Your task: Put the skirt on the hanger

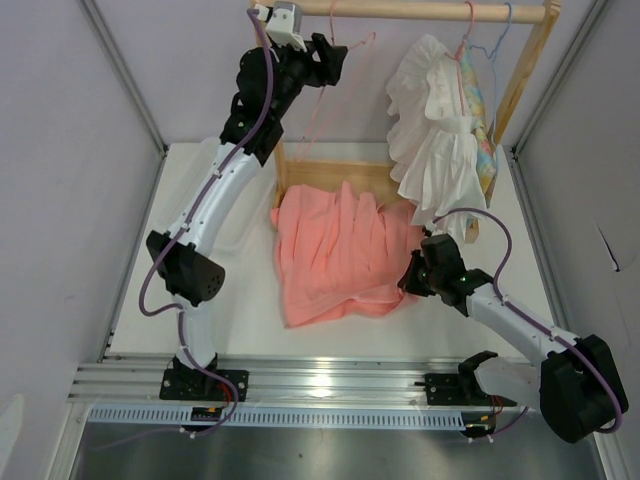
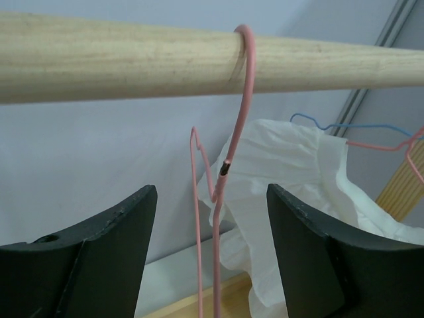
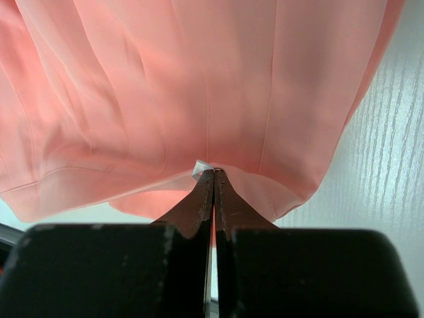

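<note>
My left gripper should next grab the pink hanger by its neck, just below the hook (image 1: 334, 41), so the hanger's arms stay free to take the skirt (image 1: 338, 250).
The salmon-pink skirt (image 1: 338, 250) lies spread on the table below the rack. My right gripper (image 1: 410, 276) is shut on the skirt's right edge; in the right wrist view the jaws (image 3: 214, 173) pinch a fold of the skirt (image 3: 199, 79) beside a small white tag. The thin pink hanger (image 1: 320, 105) hangs by its hook from the wooden rod (image 1: 430, 11). My left gripper (image 1: 336, 56) is raised at the hanger. In the left wrist view the left gripper (image 2: 211, 199) is open, with the hanger's neck (image 2: 217, 252) between the fingers, untouched.
A white ruffled garment (image 1: 432, 135) and a pastel patterned garment (image 1: 478, 105) hang at the right of the rod, with a blue hanger (image 1: 503, 40). The rack's wooden base (image 1: 330, 176) sits behind the skirt. Grey walls close in both sides.
</note>
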### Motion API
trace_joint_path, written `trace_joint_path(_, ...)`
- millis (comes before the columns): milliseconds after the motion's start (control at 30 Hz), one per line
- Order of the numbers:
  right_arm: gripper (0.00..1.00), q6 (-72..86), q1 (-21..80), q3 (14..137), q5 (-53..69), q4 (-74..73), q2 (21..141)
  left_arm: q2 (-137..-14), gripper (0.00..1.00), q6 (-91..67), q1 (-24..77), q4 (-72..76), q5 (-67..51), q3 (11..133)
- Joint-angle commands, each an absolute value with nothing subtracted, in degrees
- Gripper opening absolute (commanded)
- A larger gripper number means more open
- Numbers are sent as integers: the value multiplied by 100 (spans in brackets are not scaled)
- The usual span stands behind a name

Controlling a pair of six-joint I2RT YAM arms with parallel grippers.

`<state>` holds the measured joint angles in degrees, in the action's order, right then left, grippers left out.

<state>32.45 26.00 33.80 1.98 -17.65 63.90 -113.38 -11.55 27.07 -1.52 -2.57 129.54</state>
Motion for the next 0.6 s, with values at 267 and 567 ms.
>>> trace_joint_path(267,0,3085,2461,3322,308,-1582,6372,-11777,71,-1309,2654,273,-466,13500)
trace_joint_path(567,0,3041,2373,3278,351,-1591,6355,-11892,53,-1389,2654,483,-273,13596)
